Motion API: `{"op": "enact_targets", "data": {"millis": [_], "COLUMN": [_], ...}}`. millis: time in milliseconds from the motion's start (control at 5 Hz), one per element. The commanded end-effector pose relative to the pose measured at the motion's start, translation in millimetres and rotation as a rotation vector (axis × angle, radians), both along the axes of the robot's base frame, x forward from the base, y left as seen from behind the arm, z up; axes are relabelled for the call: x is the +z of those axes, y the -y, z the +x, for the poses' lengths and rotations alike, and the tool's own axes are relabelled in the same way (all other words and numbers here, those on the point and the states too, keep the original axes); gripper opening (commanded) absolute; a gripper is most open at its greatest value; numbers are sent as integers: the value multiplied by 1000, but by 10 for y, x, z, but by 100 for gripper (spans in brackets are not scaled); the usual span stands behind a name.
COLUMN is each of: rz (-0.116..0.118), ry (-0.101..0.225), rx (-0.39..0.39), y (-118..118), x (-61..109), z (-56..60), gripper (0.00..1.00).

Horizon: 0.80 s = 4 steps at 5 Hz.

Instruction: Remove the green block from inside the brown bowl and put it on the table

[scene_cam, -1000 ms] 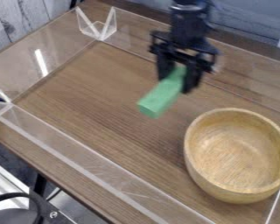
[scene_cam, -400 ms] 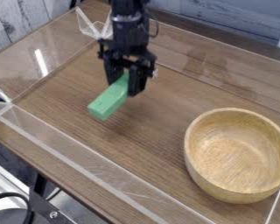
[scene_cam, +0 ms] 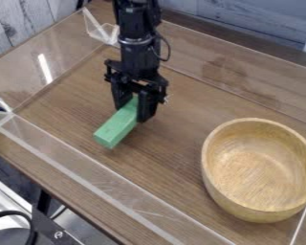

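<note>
The green block's lower end (scene_cam: 108, 139) is at the wood of the table and the block would lie there, so the robot's gripper should open.
The green block (scene_cam: 116, 127) hangs tilted, its upper end pinched between the black fingers of my gripper (scene_cam: 135, 103), its lower end close to or touching the table (scene_cam: 182, 115); I cannot tell which. The gripper is shut on the block, left of the table's middle. The brown bowl (scene_cam: 259, 167) sits at the right front, with nothing inside it, well apart from the gripper.
Low clear acrylic walls (scene_cam: 66, 182) run along the table's edges. A clear bracket (scene_cam: 107, 27) stands at the back left corner. Bare wood lies between the block and the bowl.
The gripper has carried the green block leftward from beside the bowl and lowered it toward the tabletop. The bowl has not moved.
</note>
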<state>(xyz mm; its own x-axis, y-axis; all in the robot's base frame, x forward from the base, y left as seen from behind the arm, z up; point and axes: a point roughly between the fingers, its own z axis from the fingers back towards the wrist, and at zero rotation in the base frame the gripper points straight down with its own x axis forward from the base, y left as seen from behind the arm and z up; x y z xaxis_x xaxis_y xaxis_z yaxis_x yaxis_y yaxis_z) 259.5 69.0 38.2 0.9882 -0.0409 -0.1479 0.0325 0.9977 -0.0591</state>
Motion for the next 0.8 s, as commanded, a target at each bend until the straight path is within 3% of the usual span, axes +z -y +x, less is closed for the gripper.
{"op": "enact_targets", "data": {"millis": [0,400,600], "rz": [14,12,10], "ry": [35,31,30], "rx": [-6,0,5], "y": [-3,-3,-7], "x": [74,59,94], "z": [71,75,68], "gripper": [0,0,100]}}
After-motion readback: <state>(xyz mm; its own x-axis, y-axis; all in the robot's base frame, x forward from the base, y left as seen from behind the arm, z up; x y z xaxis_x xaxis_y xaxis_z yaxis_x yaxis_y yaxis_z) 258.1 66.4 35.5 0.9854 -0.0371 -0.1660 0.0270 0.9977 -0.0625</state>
